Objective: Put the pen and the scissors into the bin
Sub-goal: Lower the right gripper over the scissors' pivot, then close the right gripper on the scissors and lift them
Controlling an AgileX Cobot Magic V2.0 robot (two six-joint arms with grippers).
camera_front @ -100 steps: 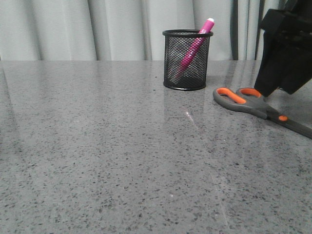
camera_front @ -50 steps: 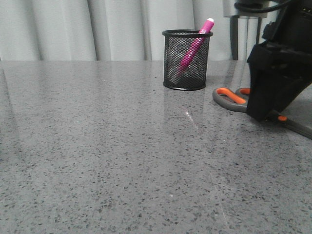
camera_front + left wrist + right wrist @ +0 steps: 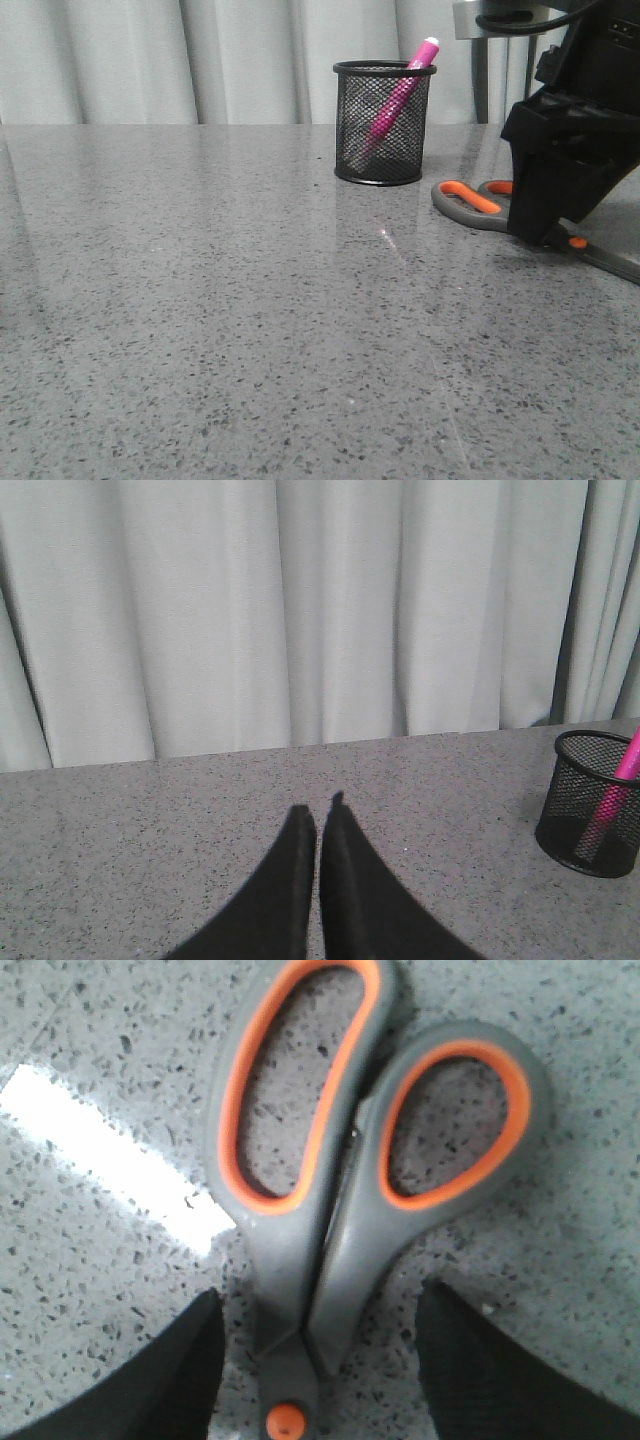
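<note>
The robot's right gripper should close on the scissors, since its fingers are down beside the scissors' neck (image 3: 318, 1315) above the orange pivot dot (image 3: 286, 1421). Closing now would hold the scissors now.
The black mesh bin (image 3: 381, 122) stands at the back of the table with the pink pen (image 3: 398, 98) leaning inside it, its white end above the rim. The bin (image 3: 590, 802) and pen (image 3: 612, 798) also show in the left wrist view. The grey and orange scissors (image 3: 470, 202) lie flat on the table right of the bin. My right gripper (image 3: 545, 235) is down over them near the pivot. In the right wrist view the scissors (image 3: 340, 1190) lie between my open fingers, the gripper (image 3: 318, 1305) straddling the neck above the orange pivot dot. My left gripper (image 3: 319, 815) is shut and empty.
Grey speckled table (image 3: 220, 300) with pale curtains behind it. A bright light reflection (image 3: 110, 1160) lies on the table next to the scissors' handle.
My right arm has come down from above the scissors' handles to the table and now covers the scissors' middle. The bin and pen have not moved.
</note>
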